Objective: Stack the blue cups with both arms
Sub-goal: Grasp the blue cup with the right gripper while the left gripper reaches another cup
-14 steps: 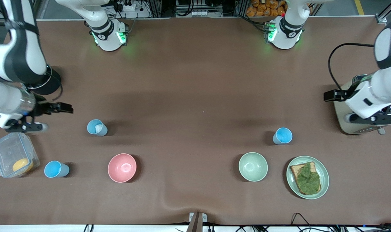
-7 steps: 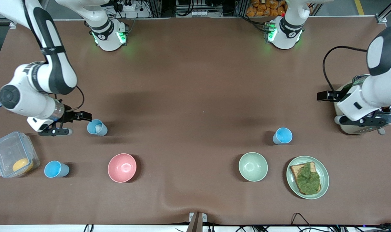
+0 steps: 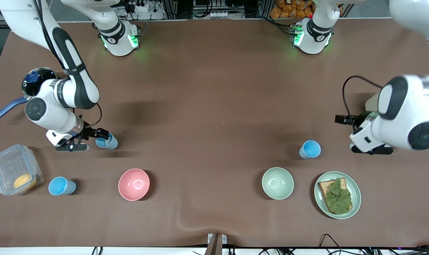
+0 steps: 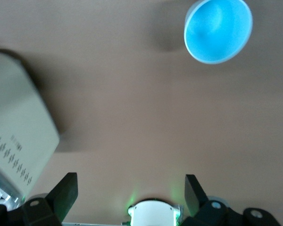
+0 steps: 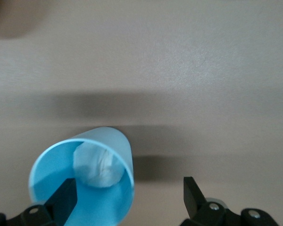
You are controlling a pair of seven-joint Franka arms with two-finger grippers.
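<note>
I need to stack this blue cup with the blue cup near the pale green bowl (image 3: 310,149), so my right gripper should next pick it up by its rim (image 3: 97,143).
Three blue cups stand upright on the brown table. One cup (image 3: 107,142) at the right arm's end holds a white crumpled wad. My right gripper (image 3: 103,134) is open at its rim. In the right wrist view (image 5: 129,197) one finger (image 5: 66,197) is over this cup's (image 5: 92,188) mouth and the other is outside its wall. A second cup (image 3: 61,186) stands nearer the front camera, beside the clear box. The third cup (image 3: 310,149) stands at the left arm's end. My left gripper (image 3: 342,119) is open and empty over bare table beside it. The left wrist view (image 4: 129,193) shows that cup (image 4: 218,30) well ahead.
A pink bowl (image 3: 133,184), a pale green bowl (image 3: 277,183) and a plate with toast and lettuce (image 3: 356,198) lie nearer the front camera. A clear box (image 3: 9,159) holds an orange thing. A toaster (image 4: 14,155) stands under the left arm. A blue-handled pan (image 3: 35,76) is by the right arm.
The right gripper has come down to the cup with the white wad. The left arm has come down from over the toaster toward the third cup.
</note>
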